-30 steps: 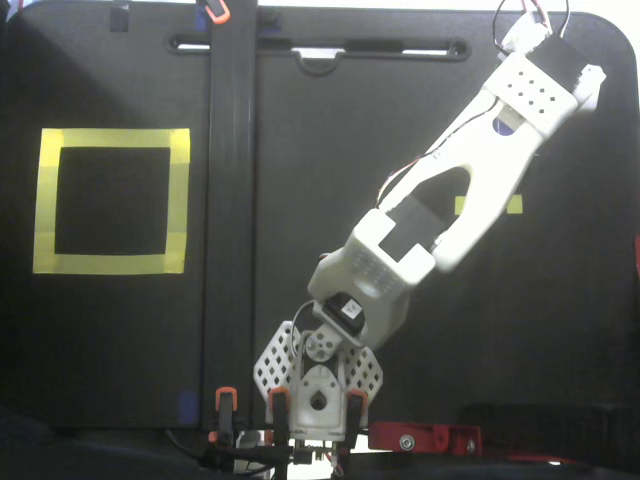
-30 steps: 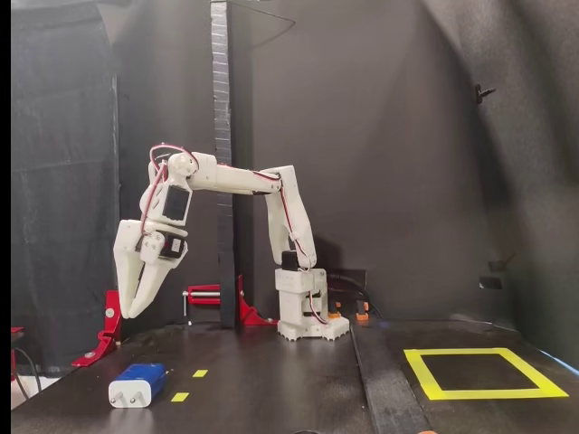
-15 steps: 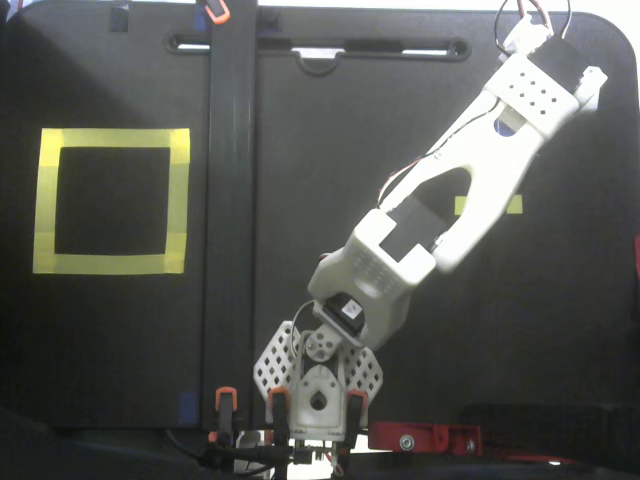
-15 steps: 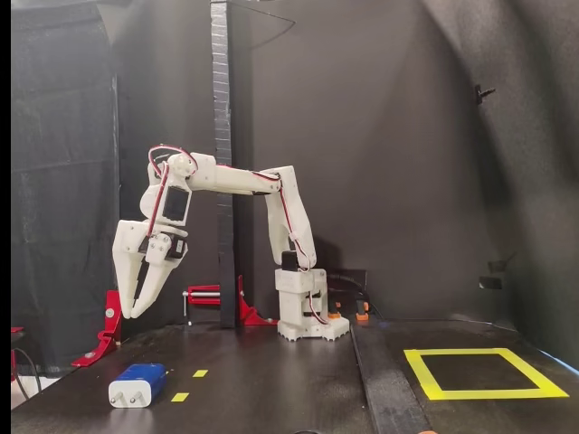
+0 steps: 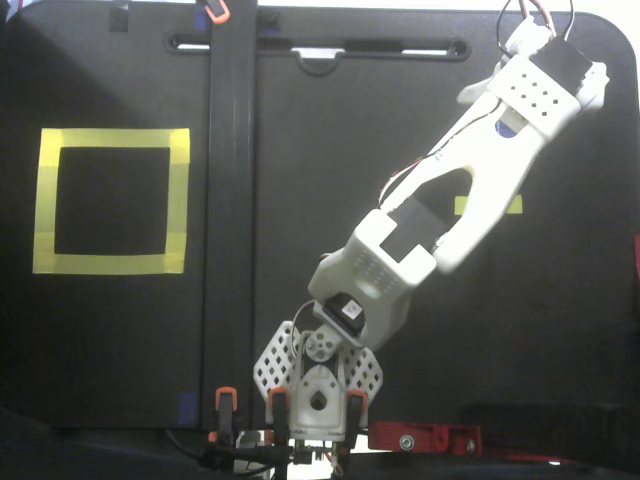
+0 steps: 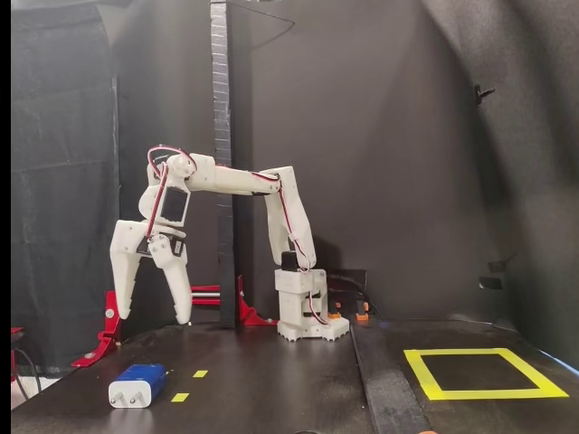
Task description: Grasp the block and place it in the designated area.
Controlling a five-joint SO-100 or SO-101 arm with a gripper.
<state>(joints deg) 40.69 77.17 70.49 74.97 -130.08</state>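
Observation:
My gripper will next set the block inside the taped square (image 5: 111, 200), so it will pick up the block by its dark blue body (image 5: 507, 127).
The dark blue block (image 6: 137, 385) lies on the black table at the front left, its white pronged end facing the camera. My gripper (image 6: 151, 315) hangs above and slightly behind it, open, with the two white fingers spread wide and nothing between them. In a fixed view from above, the wrist covers the block except for a sliver of blue (image 5: 506, 127). The designated area (image 6: 479, 394) is a yellow-taped square at the front right, far from the gripper; from above, that designated area (image 5: 110, 138) sits at the left.
Two small yellow tape marks (image 6: 200, 372) lie just right of the block. A tall black post (image 6: 220, 136) stands behind the arm's base (image 6: 303, 318). Red clamps (image 6: 109, 325) sit at the back left. A raised black strip (image 5: 232, 200) divides the table.
The gripper's fingers have spread from nearly together to wide open above the block. The arm itself has barely moved, and the block lies where it was.

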